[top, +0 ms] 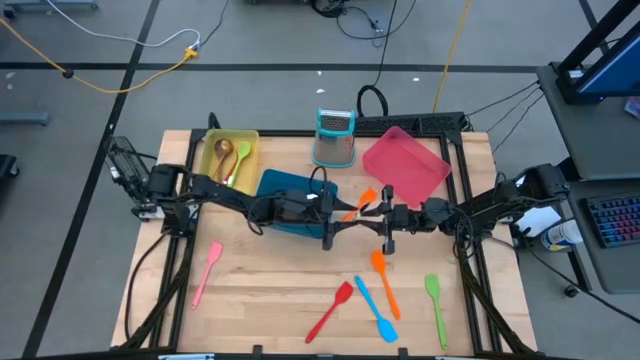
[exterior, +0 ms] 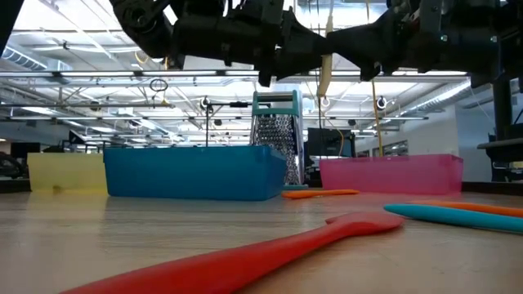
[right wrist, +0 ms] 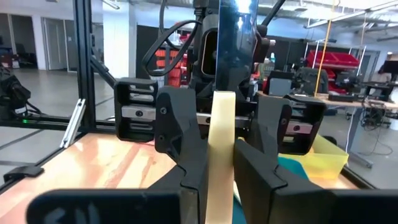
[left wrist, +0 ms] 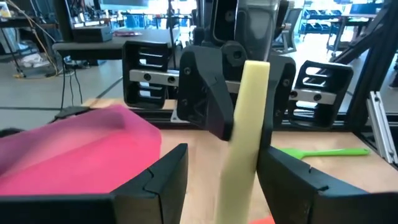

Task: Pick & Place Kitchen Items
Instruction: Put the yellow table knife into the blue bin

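The knife has to go into the blue tray, so my left gripper needs to grip it by its cream handle (left wrist: 245, 137) next.
A cream-handled knife (right wrist: 221, 134) is held upright above the table's middle, between my two grippers, which face each other. My right gripper (right wrist: 221, 168) is shut on its handle. My left gripper (left wrist: 222, 168) is open, with one finger on either side of the same handle (left wrist: 245, 137); whether a finger touches it I cannot tell. In the low view the handle (exterior: 327, 75) hangs below the grippers. An orange spatula (top: 360, 203) lies on the table under them. Wooden and green spoons (top: 232, 158) lie in the yellow tray (top: 212, 140). My right gripper pinches the knife's cream handle (right wrist: 221, 118) between its two fingers (right wrist: 186, 155). The fingers are level, come from the table's right side and lie across the handle. The knife is upright and lifted clear of the table, with its blade (right wrist: 237, 43) pointing up.
A blue tray (top: 290, 190), a pink tray (top: 405, 165) and a metal grater (top: 335, 135) stand behind the grippers. Pink (top: 207, 272), red (top: 330, 312), blue (top: 375, 308), orange (top: 385, 282) and green (top: 435, 305) spatulas lie on the near half of the table.
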You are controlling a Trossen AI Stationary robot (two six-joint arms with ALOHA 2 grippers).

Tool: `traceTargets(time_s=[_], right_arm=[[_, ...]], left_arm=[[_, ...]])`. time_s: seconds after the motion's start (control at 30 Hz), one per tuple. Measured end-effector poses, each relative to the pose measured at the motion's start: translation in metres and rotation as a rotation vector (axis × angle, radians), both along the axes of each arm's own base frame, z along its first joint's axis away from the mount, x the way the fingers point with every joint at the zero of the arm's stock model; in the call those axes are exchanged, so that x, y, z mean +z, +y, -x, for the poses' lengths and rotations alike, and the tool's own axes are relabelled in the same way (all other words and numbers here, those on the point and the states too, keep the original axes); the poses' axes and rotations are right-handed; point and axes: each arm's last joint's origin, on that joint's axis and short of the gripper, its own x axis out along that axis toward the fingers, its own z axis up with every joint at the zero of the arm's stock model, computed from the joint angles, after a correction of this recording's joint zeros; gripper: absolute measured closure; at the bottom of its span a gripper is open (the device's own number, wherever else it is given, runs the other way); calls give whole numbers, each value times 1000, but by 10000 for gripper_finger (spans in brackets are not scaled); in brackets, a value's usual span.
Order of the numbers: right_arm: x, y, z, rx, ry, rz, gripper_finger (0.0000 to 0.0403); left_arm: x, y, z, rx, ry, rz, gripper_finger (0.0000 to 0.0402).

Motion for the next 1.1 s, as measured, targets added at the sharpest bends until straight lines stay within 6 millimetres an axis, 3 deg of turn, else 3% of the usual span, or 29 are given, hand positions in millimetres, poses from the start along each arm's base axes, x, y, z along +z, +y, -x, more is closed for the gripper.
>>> traceTargets(time_s=[0.3, 0.57, 0.77, 1.1], right_arm=[[-1, 0, 0, -10, 9, 22, 349], [-2, -1, 0, -30, 21, 15, 348], [-8, -3, -1, -104, 82, 14, 332], [-12, -3, -1, -131, 129, 22, 252]], left_arm=[[-3, 1, -12, 22, 47, -25, 223], [-5, 1, -12, 19, 67, -20, 329], [-7, 3, -12, 39, 95, 5, 329], [-14, 7, -6, 143, 222, 9, 329]])
